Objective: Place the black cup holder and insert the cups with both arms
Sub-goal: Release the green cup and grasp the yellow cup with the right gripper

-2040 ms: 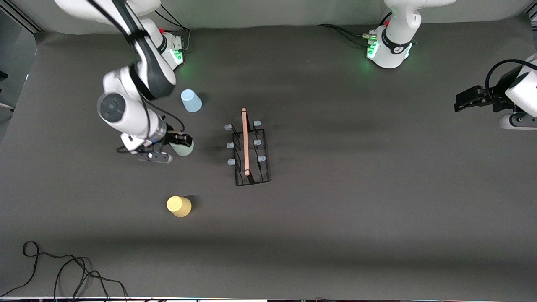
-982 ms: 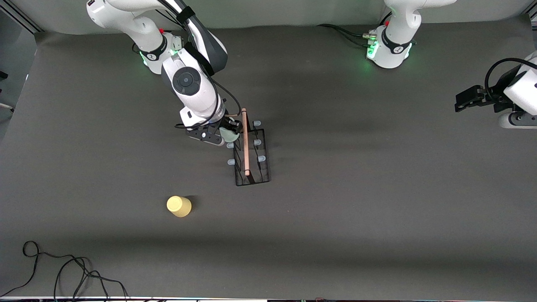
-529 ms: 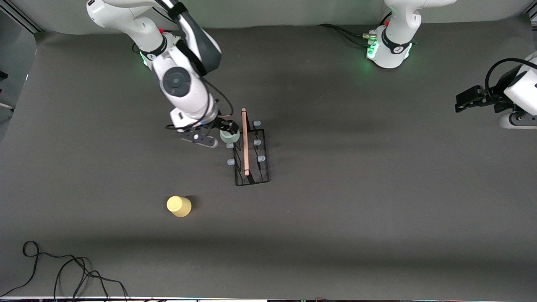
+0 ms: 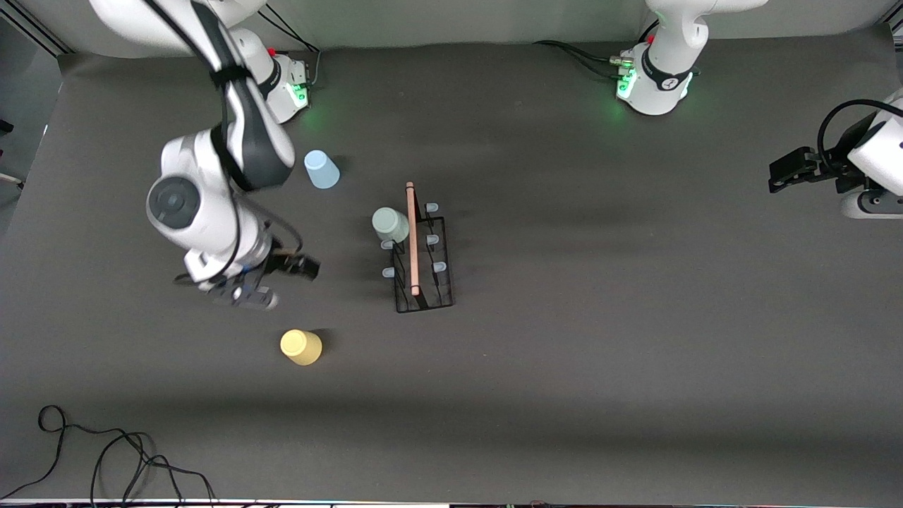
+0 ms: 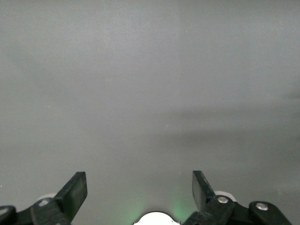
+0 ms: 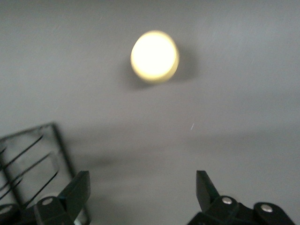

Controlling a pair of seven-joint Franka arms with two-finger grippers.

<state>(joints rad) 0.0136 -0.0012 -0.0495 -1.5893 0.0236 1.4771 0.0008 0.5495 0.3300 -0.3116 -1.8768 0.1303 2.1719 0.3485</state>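
Note:
The yellow cup is standing with its rim against the mat (image 4: 314,357), so next my right gripper should grab the yellow cup by its outer sides.
The black cup holder (image 4: 423,257) stands mid-table, its wooden rod handle (image 4: 412,240) along the top. The pale grey-green cup (image 4: 390,224) sits upside down on a peg of the rack at the side toward the right arm. The light blue cup (image 4: 321,170) stands upside down near the right arm's base. The yellow cup (image 4: 301,347) stands upside down nearer the front camera and shows in the right wrist view (image 6: 154,56). My right gripper (image 4: 300,267) is open and empty over bare mat between the yellow cup and the rack. My left gripper (image 4: 779,174) is open at the left arm's end.
A black cable (image 4: 106,451) lies coiled at the table's front corner toward the right arm's end. A corner of the rack (image 6: 33,159) shows in the right wrist view. The left wrist view shows bare grey mat (image 5: 150,93) and a white rounded part at the bottom edge.
My right gripper let go of the grey-green cup on the rack's peg and swung away toward the yellow cup. The left arm has stayed in place.

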